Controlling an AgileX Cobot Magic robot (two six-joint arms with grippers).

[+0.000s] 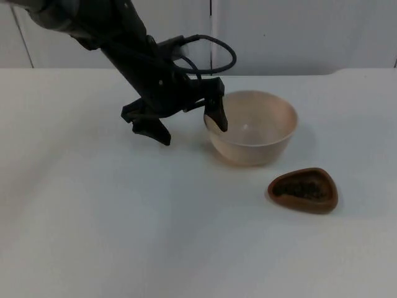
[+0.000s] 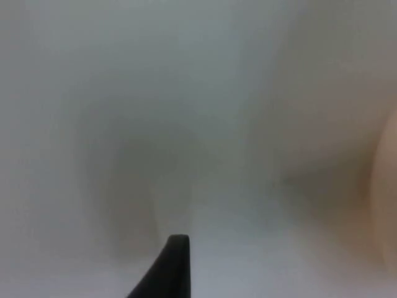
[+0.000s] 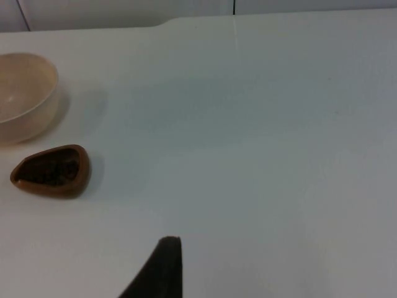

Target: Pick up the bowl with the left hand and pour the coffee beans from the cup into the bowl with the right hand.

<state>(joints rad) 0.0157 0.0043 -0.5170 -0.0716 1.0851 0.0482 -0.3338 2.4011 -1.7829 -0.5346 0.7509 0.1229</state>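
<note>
My left gripper pinches the beige bowl by its rim [image 1: 209, 124] next, since the bowl is too wide across its open top [image 1: 253, 119] for my fingers.
A beige bowl [image 1: 257, 127] stands upright at the table's middle, empty inside. My left gripper [image 1: 191, 130] is open at the bowl's left side. One finger [image 1: 216, 115] lies at the left rim and the other [image 1: 153, 130] hangs well outside, over the table. In the left wrist view the bowl's wall [image 2: 386, 186] is a pale blur. A brown rounded-triangle cup [image 1: 304, 190] full of dark coffee beans sits in front of the bowl, to its right. My right gripper [image 3: 159, 272] waits over the table far to the right of the cup [image 3: 51, 171] and the bowl [image 3: 23, 93].
The white table [image 1: 93, 236] ends at the grey partition wall [image 1: 298, 31] behind the bowl. The left arm slants down from the upper left, over the table to the left of the bowl.
</note>
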